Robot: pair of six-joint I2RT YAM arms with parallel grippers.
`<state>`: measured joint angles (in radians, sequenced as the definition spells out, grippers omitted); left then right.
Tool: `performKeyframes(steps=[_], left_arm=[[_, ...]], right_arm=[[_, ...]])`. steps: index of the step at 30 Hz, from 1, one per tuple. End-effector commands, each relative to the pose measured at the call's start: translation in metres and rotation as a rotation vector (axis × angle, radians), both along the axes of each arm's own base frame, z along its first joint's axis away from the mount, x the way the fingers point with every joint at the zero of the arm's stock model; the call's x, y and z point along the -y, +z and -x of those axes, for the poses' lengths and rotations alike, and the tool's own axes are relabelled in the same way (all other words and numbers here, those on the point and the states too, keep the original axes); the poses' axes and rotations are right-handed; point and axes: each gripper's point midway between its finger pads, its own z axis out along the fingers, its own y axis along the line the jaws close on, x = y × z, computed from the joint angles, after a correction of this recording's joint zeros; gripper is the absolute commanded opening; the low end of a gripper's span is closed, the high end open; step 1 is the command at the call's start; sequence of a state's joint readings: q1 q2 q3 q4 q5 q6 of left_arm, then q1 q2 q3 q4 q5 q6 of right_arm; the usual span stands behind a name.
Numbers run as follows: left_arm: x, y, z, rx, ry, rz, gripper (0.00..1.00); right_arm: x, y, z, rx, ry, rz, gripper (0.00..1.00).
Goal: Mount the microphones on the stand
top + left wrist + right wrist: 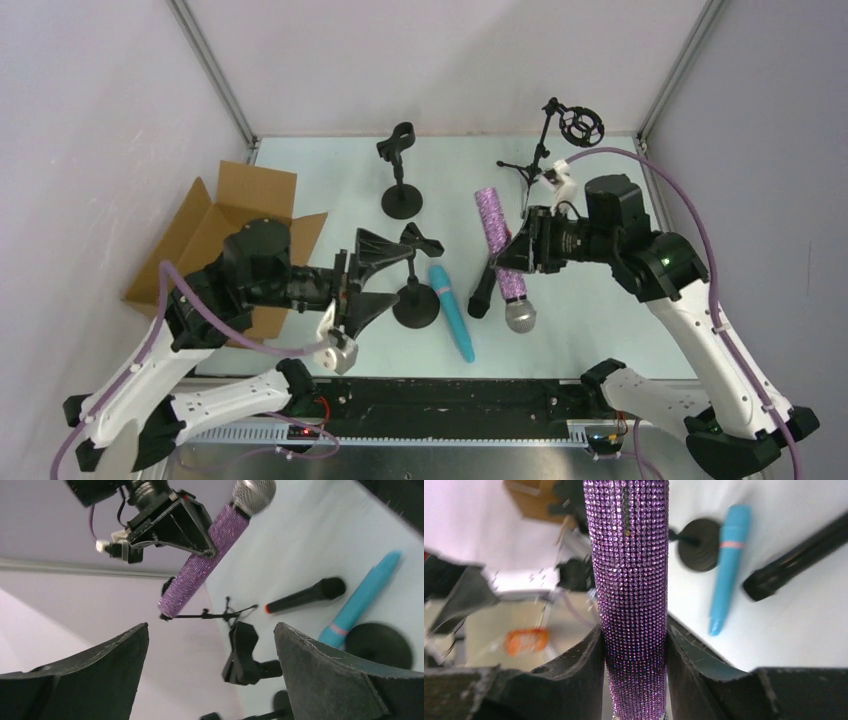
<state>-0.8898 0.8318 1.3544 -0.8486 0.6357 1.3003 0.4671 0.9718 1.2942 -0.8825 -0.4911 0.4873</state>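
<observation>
The purple glitter microphone will next be grabbed by its tail end [488, 203] with my left gripper, so that its mesh head [520, 316] stays free of the clip.
My right gripper [513, 252] is shut on the purple glitter microphone [503, 245] at mid-body and holds it off the table, silver mesh head [520, 316] toward the near edge. Both fingers press the glitter body [631, 580] on either side of the right gripper [635, 640]. The black microphone [483, 294] lies on the table partly under it, and the light blue microphone [452, 312] lies just to its left. My left gripper [372, 276] stands wide open and holds nothing, level with the clip [242, 652] of the near round-base stand [416, 302].
A second round-base stand [401, 178] stands at the back centre. A tripod stand with a ring mount [578, 126] is at the back right. An open cardboard box [225, 225] sits at the left. Grey walls close the back and sides.
</observation>
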Motion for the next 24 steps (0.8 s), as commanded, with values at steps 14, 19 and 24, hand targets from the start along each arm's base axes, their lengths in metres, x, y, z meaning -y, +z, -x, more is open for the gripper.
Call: performKeyframes(steps=[14, 19, 24], left_arm=[[0.059, 0.02, -0.04, 0.708, -0.081, 0.015, 1.0], [0.066, 0.038, -0.051, 0.659, -0.014, 0.059, 1.0], [0.071, 0.037, -0.056, 0.633, -0.002, 0.056, 0.99]], right_arm=[[-0.051, 0.071, 0.104, -0.162, 0.424, -0.261, 0.0], [-0.06, 0.084, 0.112, -0.149, 0.462, -0.291, 0.0], [-0.068, 0.103, 0.118, -0.14, 0.504, -0.33, 0.0]])
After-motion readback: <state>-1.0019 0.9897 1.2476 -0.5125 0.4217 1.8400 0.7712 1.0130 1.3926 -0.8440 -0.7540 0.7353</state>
